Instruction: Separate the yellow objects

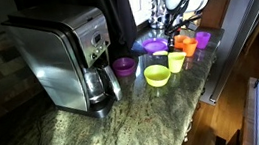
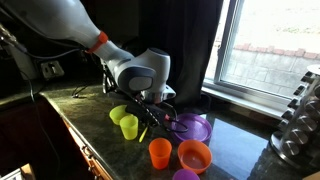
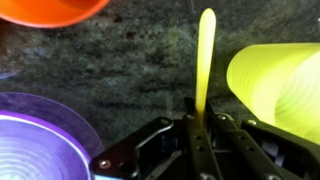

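Observation:
The yellow utensil (image 3: 205,55) stretches low over open granite counter and my gripper's fingers are down beside the yellow cup (image 3: 275,80), so my gripper needs to let the utensil go.
In the wrist view my gripper (image 3: 200,122) is shut on a thin yellow utensil (image 3: 205,55) that sticks out ahead of the jaws over the granite counter. A yellow cup (image 3: 275,80) lies close on its right. In both exterior views the gripper (image 1: 169,27) (image 2: 150,112) hangs low among the dishes, next to the yellow cup (image 1: 176,61) (image 2: 129,127) and the yellow-green bowl (image 1: 157,75) (image 2: 119,114). The utensil can be made out in both exterior views.
A purple plate (image 3: 35,140) (image 1: 154,46) (image 2: 190,127), an orange cup (image 1: 186,45) (image 2: 160,152) and an orange bowl (image 1: 178,44) (image 2: 194,155) (image 3: 50,10) crowd the gripper. A purple bowl (image 1: 124,66) stands by the coffee maker (image 1: 67,55). The counter edge (image 1: 198,94) is near.

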`<action>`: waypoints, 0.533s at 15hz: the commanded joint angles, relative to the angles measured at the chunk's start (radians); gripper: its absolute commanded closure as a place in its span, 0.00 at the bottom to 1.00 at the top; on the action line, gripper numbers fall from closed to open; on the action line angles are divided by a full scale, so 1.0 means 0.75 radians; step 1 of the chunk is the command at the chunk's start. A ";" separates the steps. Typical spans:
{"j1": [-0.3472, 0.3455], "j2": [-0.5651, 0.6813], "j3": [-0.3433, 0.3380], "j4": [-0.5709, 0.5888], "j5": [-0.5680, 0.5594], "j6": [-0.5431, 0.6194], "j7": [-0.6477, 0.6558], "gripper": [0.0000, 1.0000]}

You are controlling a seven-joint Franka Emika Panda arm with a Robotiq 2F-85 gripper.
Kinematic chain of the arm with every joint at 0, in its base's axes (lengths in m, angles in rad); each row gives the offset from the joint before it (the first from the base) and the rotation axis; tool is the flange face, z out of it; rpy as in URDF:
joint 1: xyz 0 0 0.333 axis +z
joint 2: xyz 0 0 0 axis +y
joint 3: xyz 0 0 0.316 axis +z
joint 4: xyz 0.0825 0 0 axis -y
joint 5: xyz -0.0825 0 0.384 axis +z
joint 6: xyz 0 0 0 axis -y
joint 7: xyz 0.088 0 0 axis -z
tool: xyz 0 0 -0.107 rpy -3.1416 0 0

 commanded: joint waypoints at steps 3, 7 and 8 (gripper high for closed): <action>-0.002 0.021 -0.002 0.024 -0.019 -0.068 0.016 0.54; 0.018 0.042 0.024 0.043 -0.001 -0.057 0.035 0.25; 0.018 0.036 0.024 0.041 -0.004 -0.059 0.035 0.16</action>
